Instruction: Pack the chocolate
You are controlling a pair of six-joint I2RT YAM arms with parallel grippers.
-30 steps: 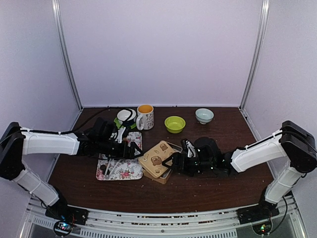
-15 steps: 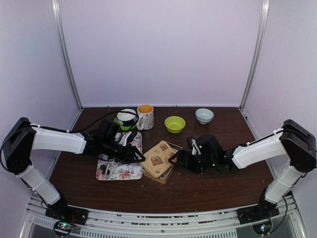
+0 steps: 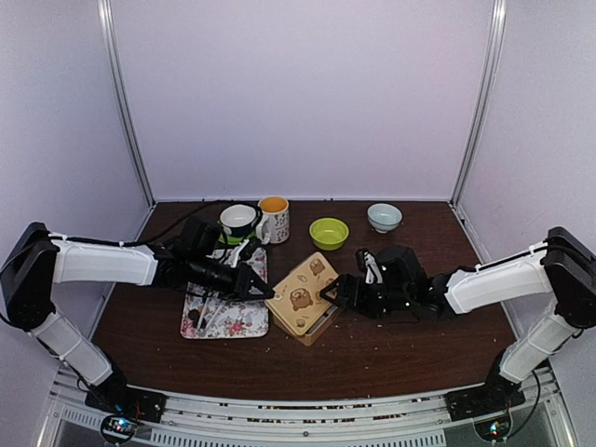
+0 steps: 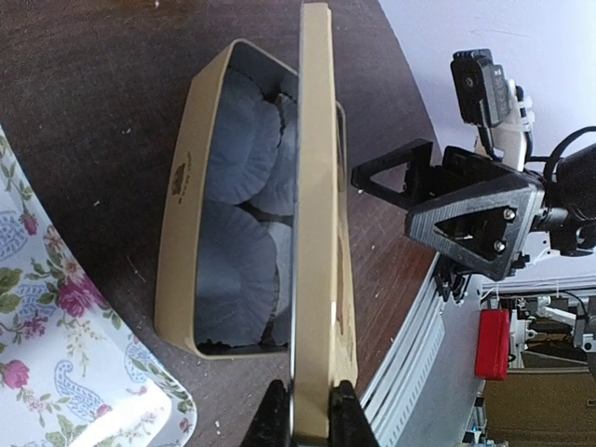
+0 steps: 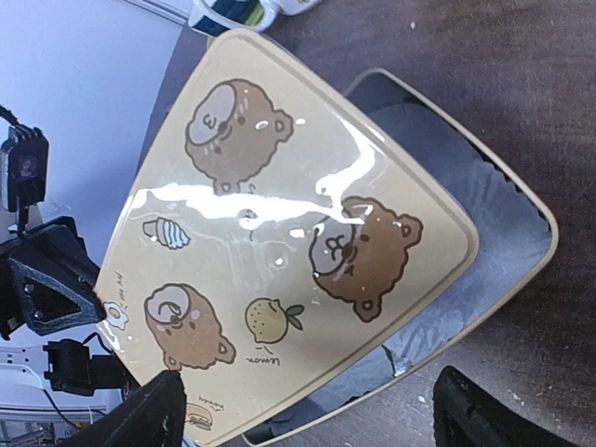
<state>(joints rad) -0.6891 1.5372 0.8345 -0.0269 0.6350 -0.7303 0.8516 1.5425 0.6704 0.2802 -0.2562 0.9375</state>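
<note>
Next, my right gripper grips the tin lid (image 3: pixel 303 293) by its free edge opposite my left gripper, to take it over and leave the box free for packing.
A tan tin lid (image 3: pixel 303 293) printed with brown bears stands tilted up over its open tin box (image 4: pixel 177 233), which is lined with grey-blue paper cups. My left gripper (image 4: pixel 312 421) is shut on the lid's near edge, seen edge-on in the left wrist view. My right gripper (image 5: pixel 307 419) is open, its fingers spread either side of the lid's face and not touching it. Small dark lumps, the chocolate (image 3: pixel 194 319), lie on the flowered tray (image 3: pixel 244 321) beside the silver tongs (image 3: pixel 210 312); they are too small to make out well.
A dark-rimmed white mug (image 3: pixel 239 221) and a mug with an orange inside (image 3: pixel 273 219) stand behind the tray. A green bowl (image 3: pixel 329 233) and a pale bowl (image 3: pixel 384 217) sit at the back. The table's metal rail runs along the near edge.
My left gripper has closed on the lid's edge and tipped the lid up off the box. My right gripper has drawn back slightly to the right, still open.
</note>
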